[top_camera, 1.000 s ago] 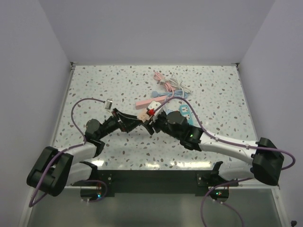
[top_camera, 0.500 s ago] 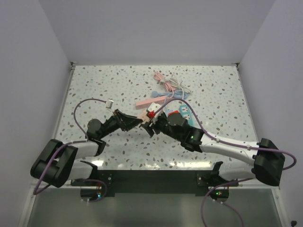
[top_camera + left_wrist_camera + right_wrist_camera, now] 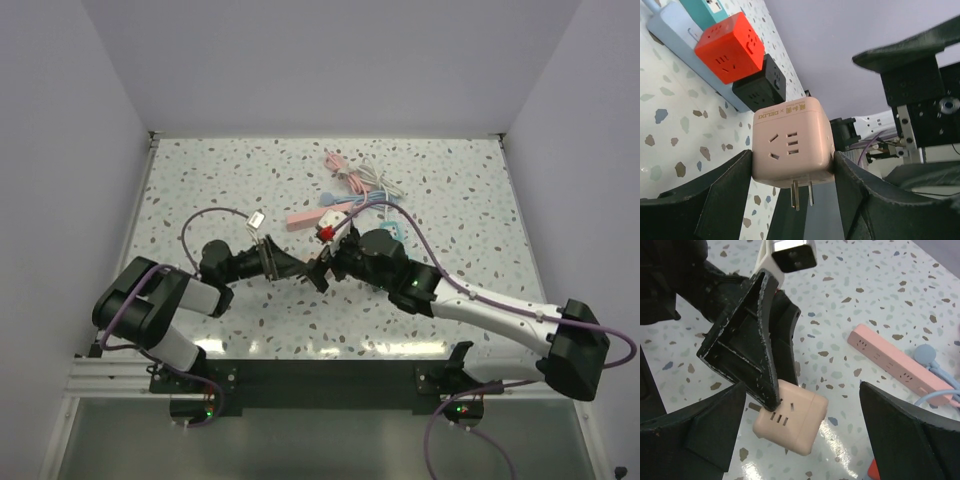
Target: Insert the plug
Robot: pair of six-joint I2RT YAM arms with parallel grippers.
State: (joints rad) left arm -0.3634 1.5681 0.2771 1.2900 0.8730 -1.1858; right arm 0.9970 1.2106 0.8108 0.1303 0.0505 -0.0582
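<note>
I should grab the plug by opposite sides with my right gripper next. The metal prongs should stay bare and point away, so I can insert them.
The plug is a pink cube adapter [image 3: 790, 142] with two metal prongs [image 3: 801, 193] sticking out of its underside. My left gripper [image 3: 792, 155] is shut on it, one finger on each side face. In the right wrist view the same pink cube [image 3: 790, 422] hangs just above the table under a left finger [image 3: 747, 350]. My right gripper [image 3: 802, 432] stands wide open around it, both fingers well apart from it. From above, the two grippers meet at mid-table, left [image 3: 290, 265] and right [image 3: 322, 262], and the cube is mostly hidden between them.
A light blue power strip [image 3: 670, 35] carries a red cube [image 3: 730, 47] and a black cube [image 3: 762, 85], with a teal strip [image 3: 700, 7] beside it. A pink power strip [image 3: 890, 357] lies behind. Coiled cables [image 3: 355, 175] lie farther back.
My right gripper has opened and let go of the pink cube. The left gripper closed on the cube and now holds it alone, and the left arm has swung right.
</note>
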